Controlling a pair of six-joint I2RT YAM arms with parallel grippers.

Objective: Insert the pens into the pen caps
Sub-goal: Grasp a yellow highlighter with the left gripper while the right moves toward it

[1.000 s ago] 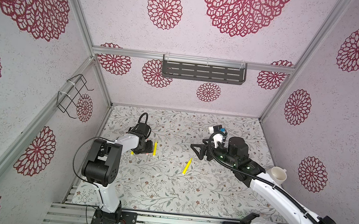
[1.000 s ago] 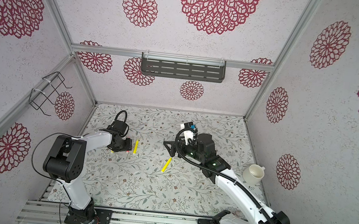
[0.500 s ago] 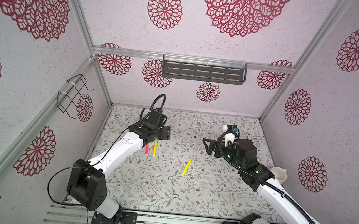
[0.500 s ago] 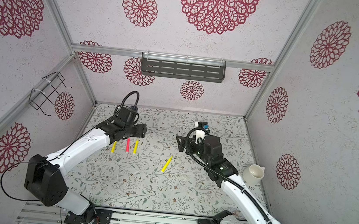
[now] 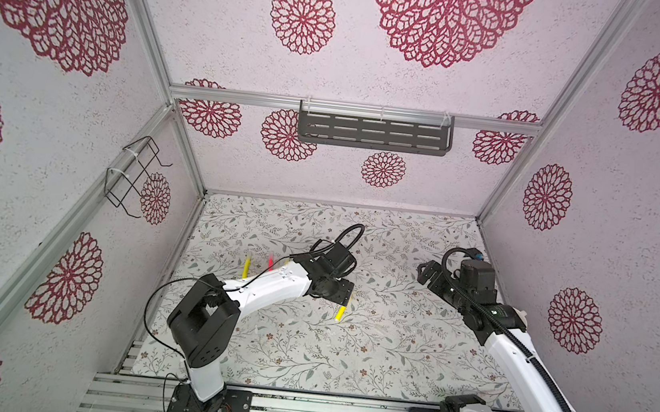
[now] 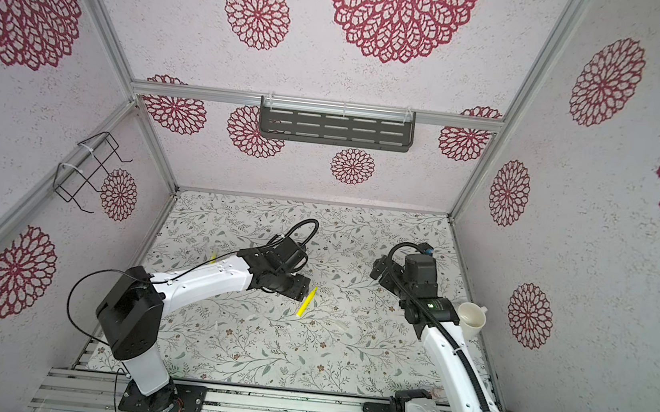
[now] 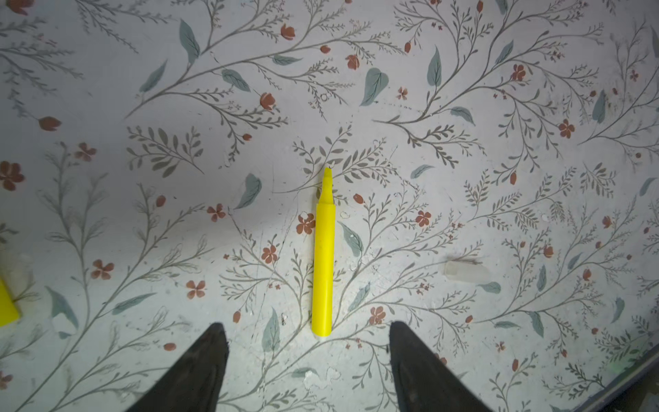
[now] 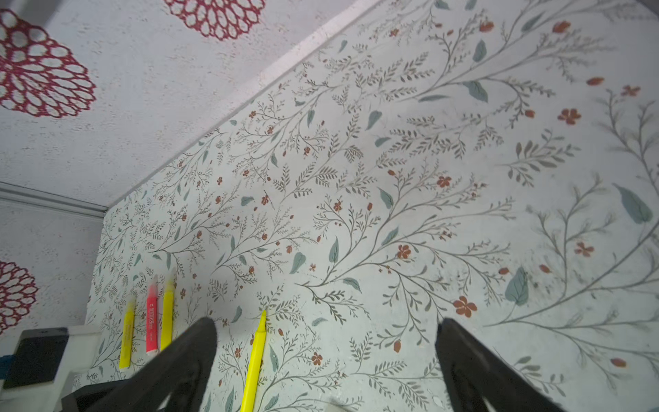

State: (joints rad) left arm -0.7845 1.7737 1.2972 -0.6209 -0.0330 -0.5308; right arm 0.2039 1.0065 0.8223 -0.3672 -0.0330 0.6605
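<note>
My left gripper will grab the yellow pen (image 7: 322, 264) in the middle of the table next by its body near its blunt end, so its tip stays free to insert.
A yellow pen (image 7: 322, 264) lies alone mid-table, also seen in both top views (image 5: 341, 310) (image 6: 307, 301). My left gripper (image 7: 306, 324) hovers open over its blunt end, which lies just ahead of the two fingertips, touching neither. A clear pen cap (image 7: 465, 273) lies on the mat beside this pen. Three more pens lie side by side at the left: yellow (image 8: 127, 335), red-pink (image 8: 151, 321), yellow (image 8: 167, 314). My right gripper (image 8: 327, 321) is open and empty, raised at the right (image 5: 423, 273).
A white cup (image 6: 471, 316) stands by the right wall, close to the right arm. The left arm (image 5: 269, 286) stretches across the mat and hides part of the pen group in both top views. A dark shelf (image 5: 373, 133) hangs on the back wall.
The left arm left the group of pens and swung right to the lone yellow pen. The red-pink pen, hidden under it before, now shows. The right arm drew back to the right.
</note>
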